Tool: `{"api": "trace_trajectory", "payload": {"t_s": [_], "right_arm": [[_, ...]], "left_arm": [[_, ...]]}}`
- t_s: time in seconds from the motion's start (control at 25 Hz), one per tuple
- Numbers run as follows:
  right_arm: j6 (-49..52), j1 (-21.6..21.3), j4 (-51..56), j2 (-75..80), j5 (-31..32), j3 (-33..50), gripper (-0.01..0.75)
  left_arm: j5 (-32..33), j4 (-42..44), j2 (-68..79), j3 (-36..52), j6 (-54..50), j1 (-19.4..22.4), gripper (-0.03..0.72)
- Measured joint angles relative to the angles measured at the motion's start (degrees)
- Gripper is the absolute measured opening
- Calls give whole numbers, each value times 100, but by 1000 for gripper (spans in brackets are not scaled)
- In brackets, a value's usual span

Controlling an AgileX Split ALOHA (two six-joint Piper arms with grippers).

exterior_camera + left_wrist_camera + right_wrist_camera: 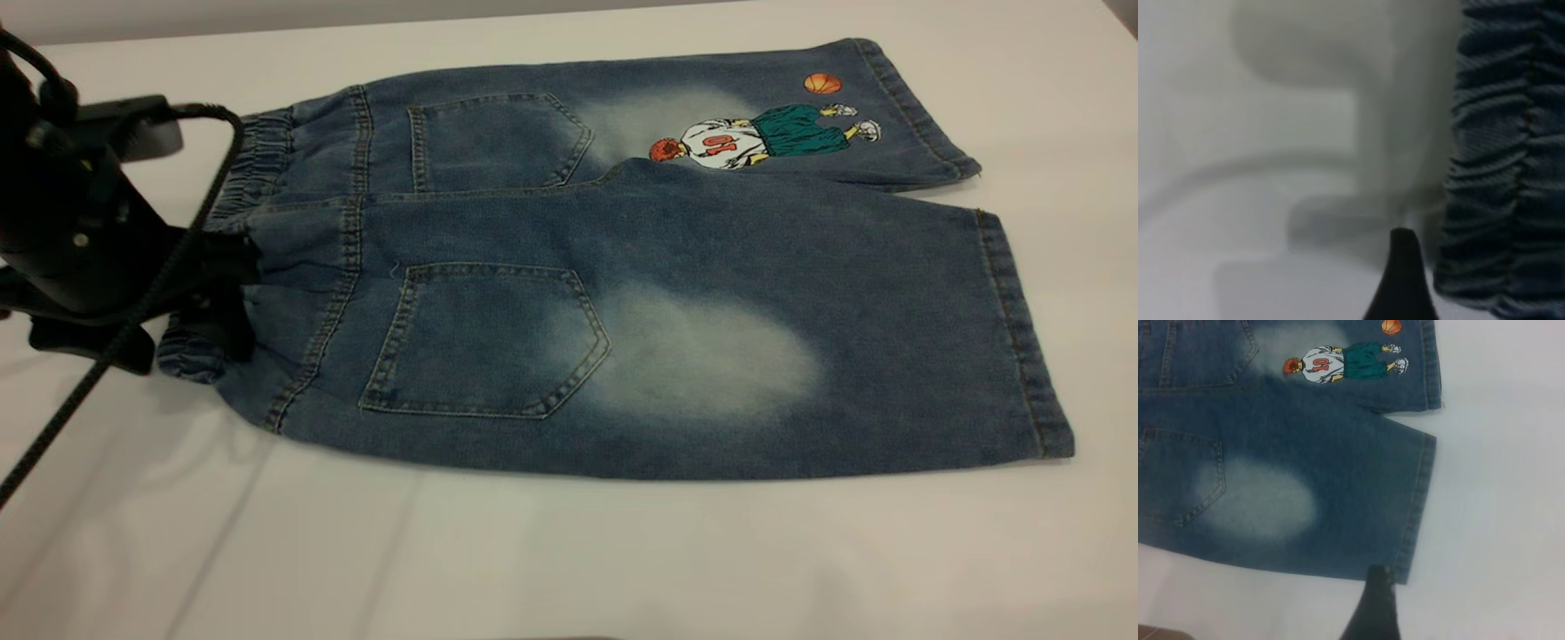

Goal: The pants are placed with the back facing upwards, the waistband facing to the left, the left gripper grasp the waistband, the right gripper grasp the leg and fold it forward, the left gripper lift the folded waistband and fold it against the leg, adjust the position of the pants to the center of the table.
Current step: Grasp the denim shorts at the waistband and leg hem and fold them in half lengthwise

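My left gripper closes on the ruched waistband now, since my fingers reach down around the waistband.
The pants lie flat on the white table, back up, with two stitched pockets showing. The ruched waistband is at the left. The far leg carries the basketball-player print. The plain leg with its faded patch lies nearer the camera. My left gripper is at the near part of the waistband, open. One black fingertip stands just beside the gathered band. My right gripper is out of the exterior view. It hangs by the hem corner of the plain leg.
A black braided cable trails from the left arm across the table's near-left corner. Bare white tabletop lies in front of the pants and to their right.
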Motion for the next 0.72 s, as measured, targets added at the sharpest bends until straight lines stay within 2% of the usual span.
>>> {"api": "trace_trajectory", "payload": {"t_s": [0.16, 0.24, 0.36, 0.44, 0.52, 0.72], "right_arm": [[-20, 0, 0, 0, 0, 0, 589], [-20, 0, 0, 0, 0, 0, 589], [-20, 0, 0, 0, 0, 0, 588], [-45, 0, 0, 0, -13, 0, 588], [-103, 0, 0, 15, -60, 0, 588], [-413, 0, 74, 421, -108, -4, 588]], "left_arm": [[-40, -12, 138, -46, 5, 0, 526], [-70, -12, 172, -81, 10, 0, 492], [-163, -6, 185, -91, 16, -9, 354], [-221, -26, 185, -98, 16, -17, 205], [-187, -71, 185, -153, 11, -45, 104], [277, -79, 96, -416, 29, -45, 90]]}}
